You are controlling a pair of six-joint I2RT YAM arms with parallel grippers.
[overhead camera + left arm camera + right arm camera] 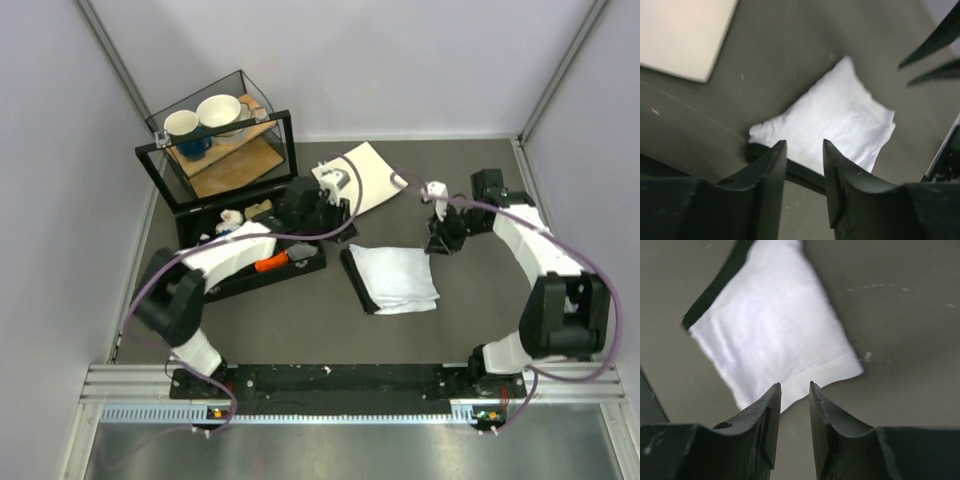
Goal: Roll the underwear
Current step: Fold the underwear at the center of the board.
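The right gripper grabs the underwear by its near side edge (412, 309) (724, 378) next and leaves the black waistband free, to fold the underwear over for rolling.
The underwear (398, 276) lies folded flat on the dark table as a white square with a black waistband along its left edge. From the left wrist it shows as white cloth (840, 120) ahead of the fingers, with the band (802, 174) nearest. The right wrist view has the underwear (770, 335) below and ahead. My left gripper (337, 198) hovers up-left of it, over the plate's corner, and in its own view the left gripper (805, 145) stands open and empty. My right gripper (441, 237) is off the cloth's upper right corner; the right gripper (795, 385) is narrowly open, holding nothing.
A white square plate (372, 170) lies behind the underwear, and the plate (680, 35) shows again at top left. A black tray (300, 268) with small cloth bundles sits at left. A glass box (215, 140) holding cups stands at back left. Walls close in on three sides.
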